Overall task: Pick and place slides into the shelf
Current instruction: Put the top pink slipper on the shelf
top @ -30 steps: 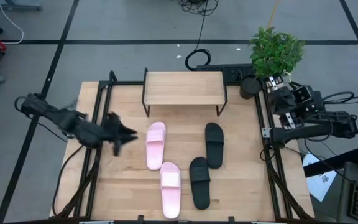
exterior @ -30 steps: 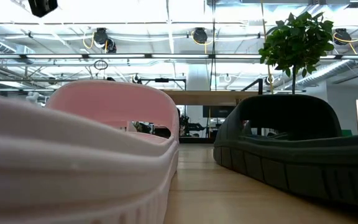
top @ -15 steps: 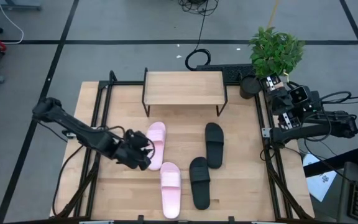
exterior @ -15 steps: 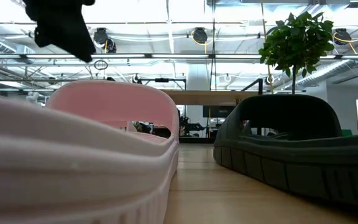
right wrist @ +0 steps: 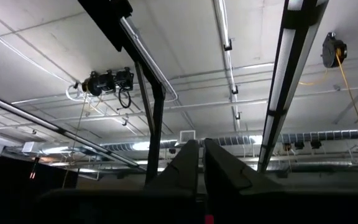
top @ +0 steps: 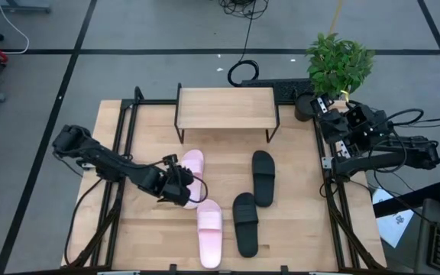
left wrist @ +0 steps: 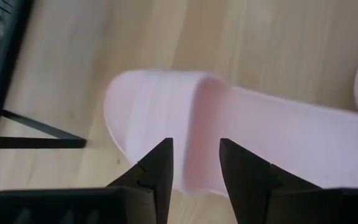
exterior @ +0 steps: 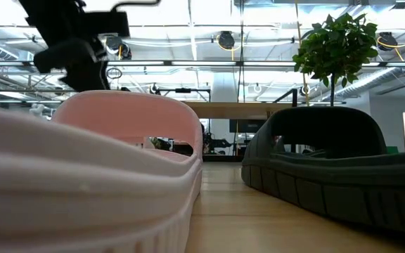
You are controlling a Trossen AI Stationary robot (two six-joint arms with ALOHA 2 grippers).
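My left gripper grabs the far pink slide by the edge of its wide strap [left wrist: 185,137] next, to place the slide on the shelf.
Two light pink slides lie sole down on the table: the far one [top: 193,164] and the near one [top: 209,229]. Two black slides [top: 263,176] [top: 244,223] lie to their right. The shelf [top: 225,107] stands at the far edge on thin black legs. My left gripper [top: 183,187] is open over the far pink slide's near end. In the left wrist view it [left wrist: 196,167] hovers above that slide [left wrist: 278,137], beside the strap [left wrist: 154,112]. My right arm [top: 357,126] waits at the table's right edge, and its gripper [right wrist: 201,162] is shut and points at the ceiling.
A potted plant [top: 338,61] stands at the far right corner beside the shelf. Black metal rails [top: 121,176] run along the table's left and right sides. Bare wood lies between the slides and the shelf. The low view is filled by the near pink slide [exterior: 83,204] and a black slide [exterior: 336,161].
My left gripper has swung from the table's left edge toward the right and come down over the far pink slide's near end. The slides have not moved.
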